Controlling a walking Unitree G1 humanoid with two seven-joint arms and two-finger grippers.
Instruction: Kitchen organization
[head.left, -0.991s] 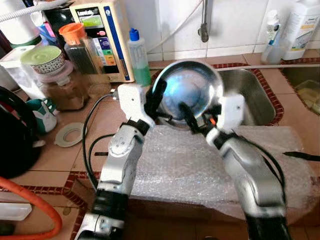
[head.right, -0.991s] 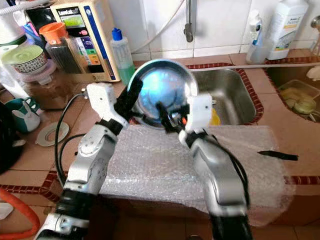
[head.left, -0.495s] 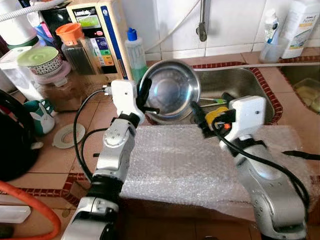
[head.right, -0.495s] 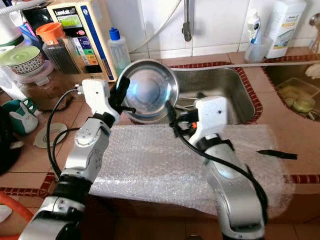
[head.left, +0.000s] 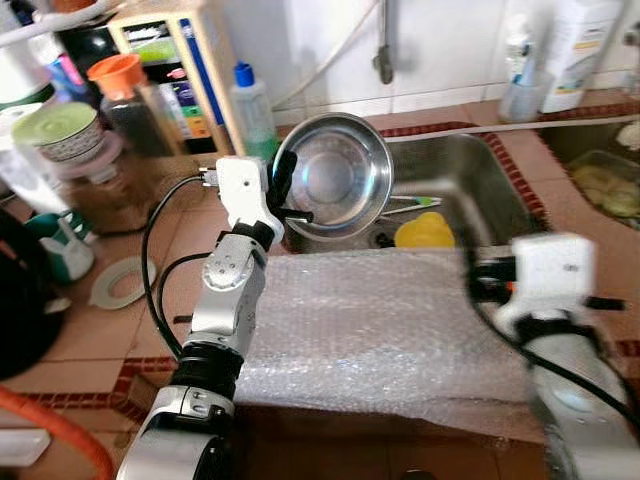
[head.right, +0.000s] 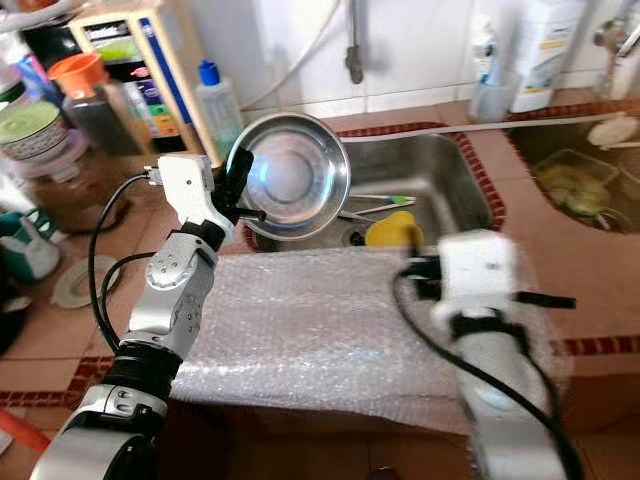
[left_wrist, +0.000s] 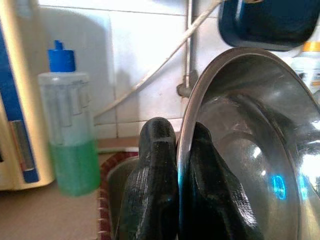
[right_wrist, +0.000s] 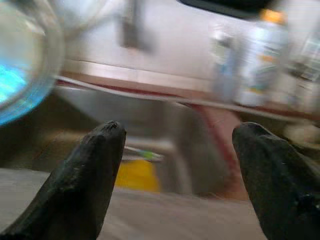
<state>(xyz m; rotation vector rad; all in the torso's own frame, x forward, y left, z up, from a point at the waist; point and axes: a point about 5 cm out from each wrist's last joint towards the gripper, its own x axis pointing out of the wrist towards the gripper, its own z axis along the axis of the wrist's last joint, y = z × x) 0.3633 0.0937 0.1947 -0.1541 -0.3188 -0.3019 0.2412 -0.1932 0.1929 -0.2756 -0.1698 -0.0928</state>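
Note:
The steel bowl's round body spreads wider than the robot's fingers open, so the right gripper will next grip the bowl's thin rim opposite the left gripper.
A round steel bowl (head.left: 335, 178) hangs tilted on its side over the left end of the sink (head.left: 490, 165). My left gripper (head.left: 284, 192) is shut on the bowl's left rim; in the left wrist view the two black fingers (left_wrist: 155, 190) pinch the rim (left_wrist: 186, 150) between them. My right gripper (right_wrist: 175, 165) is open with nothing between its wide-apart fingers. It sits blurred over the right part of the bubble wrap (head.left: 370, 330), well away from the bowl.
A yellow object (head.left: 425, 230) and utensils lie in the sink. A bottle of green liquid (head.left: 250, 105), jars (head.left: 125, 95) and a water unit crowd the counter's back left. A tape ring (head.left: 115, 283) lies left. Bottles (head.left: 575, 45) stand back right.
My right gripper has let go of the bowl and drawn back to the right over the bubble wrap. The left gripper keeps the bowl, now lower and further left.

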